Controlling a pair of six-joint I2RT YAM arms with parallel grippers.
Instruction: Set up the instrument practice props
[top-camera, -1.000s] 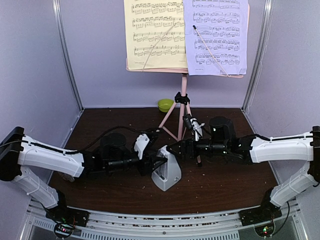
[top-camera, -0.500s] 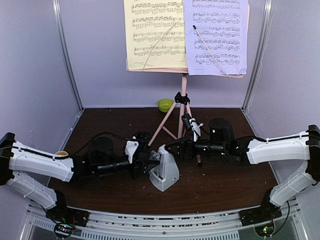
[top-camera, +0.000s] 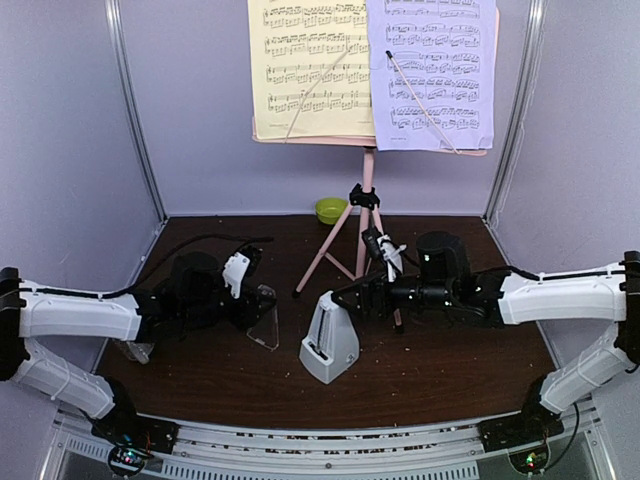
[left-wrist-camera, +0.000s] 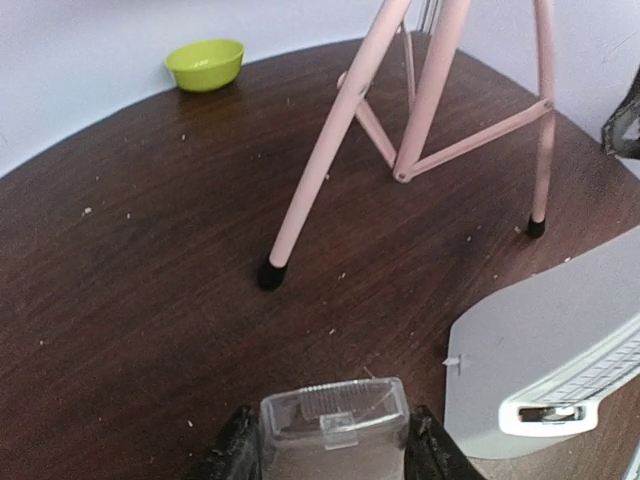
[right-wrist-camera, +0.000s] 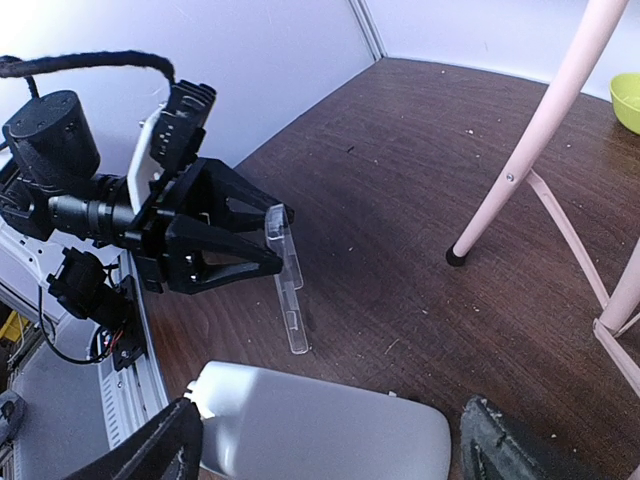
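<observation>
My left gripper should keep holding the upright clear cover, as it would drop onto the empty table and topple beside the metronome now. I should lower the cover about 6 cm and move it about 4 cm outward first, then let go.
The pale-grey metronome (top-camera: 332, 340) stands upright mid-table without its cover. My left gripper (top-camera: 255, 310) is shut on the clear cover (top-camera: 265, 318), held to the left of the metronome and apart from it. The cover sits between the fingers in the left wrist view (left-wrist-camera: 335, 425) and also shows in the right wrist view (right-wrist-camera: 288, 280). My right gripper (top-camera: 350, 297) is open, straddling the metronome's upper part (right-wrist-camera: 320, 435), with a small gap on the right side. The pink stand (top-camera: 365, 215) holds the yellow sheet (top-camera: 310, 65) and the lavender sheet (top-camera: 432, 70).
A lime-green bowl (top-camera: 331, 210) sits at the back wall behind the stand, and shows in the left wrist view (left-wrist-camera: 205, 63). The stand's tripod legs (left-wrist-camera: 310, 170) spread over the table just behind the metronome. Booth walls close in on both sides.
My left gripper has pulled the clear cover off the metronome and drawn back to the left with it. The right gripper and the metronome have stayed in place.
</observation>
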